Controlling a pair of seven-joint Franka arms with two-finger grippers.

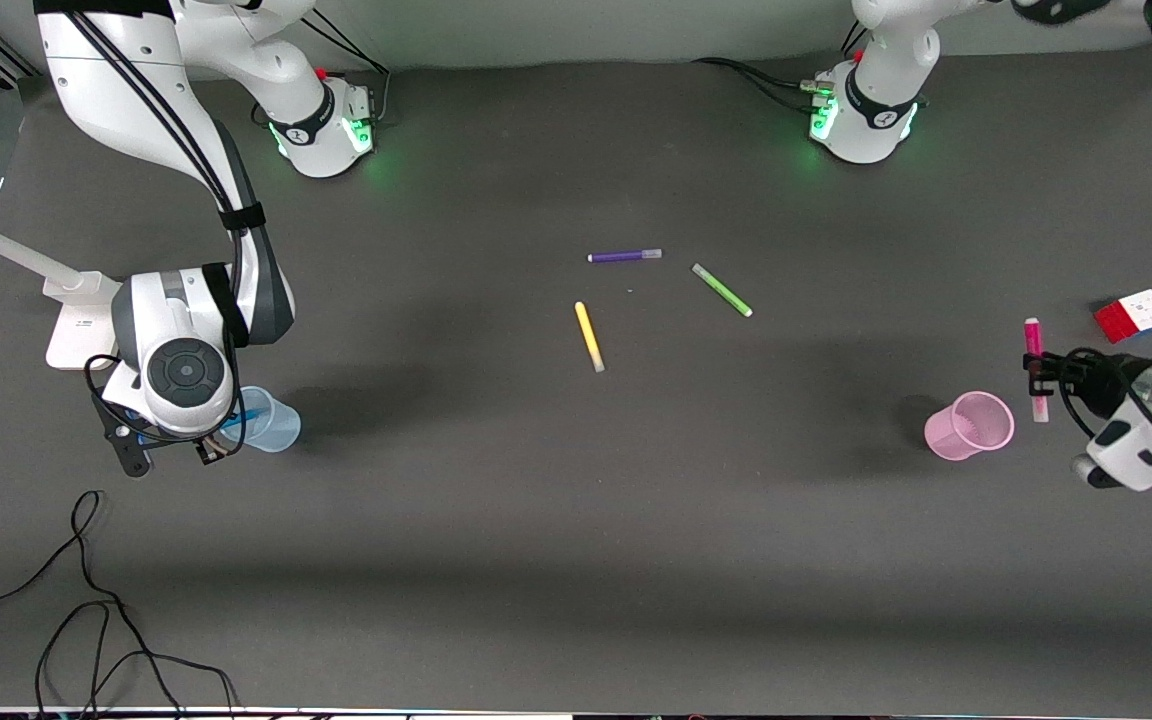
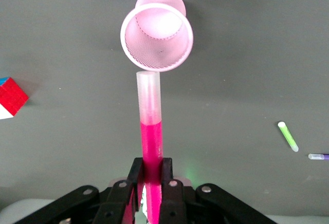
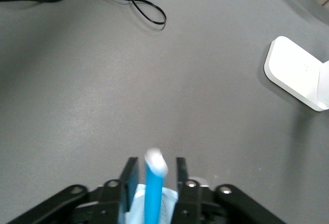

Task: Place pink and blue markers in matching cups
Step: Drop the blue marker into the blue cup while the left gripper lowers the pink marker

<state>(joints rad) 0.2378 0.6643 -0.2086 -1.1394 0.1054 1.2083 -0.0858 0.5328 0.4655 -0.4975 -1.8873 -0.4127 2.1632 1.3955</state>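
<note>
The pink marker hangs outside the pink cup's rim, so it would miss if I opened now. My left gripper should keep hold of it and lower about 13 cm first, then let it go into the pink cup.
My left gripper [image 1: 1036,368] is shut on the pink marker [image 1: 1034,335], held high near the pink cup [image 1: 971,425] at the left arm's end of the table. In the left wrist view the fingers [image 2: 134,175] clamp the marker [image 2: 150,136], and its pale cap points at the cup's rim [image 2: 157,36]. My right gripper [image 1: 221,435] is over the pale blue cup [image 1: 274,425]. In the right wrist view it [image 3: 152,165] is open, with a gap on both sides of the blue marker [image 3: 153,188]. The marker stands in the cup [image 3: 169,206].
Purple [image 1: 624,256], green [image 1: 722,290] and yellow [image 1: 589,336] markers lie mid-table. A colour cube [image 1: 1133,315] sits near the left gripper. A white stand [image 1: 76,320] is beside the right arm. A black cable [image 1: 86,600] lies near the table's front edge.
</note>
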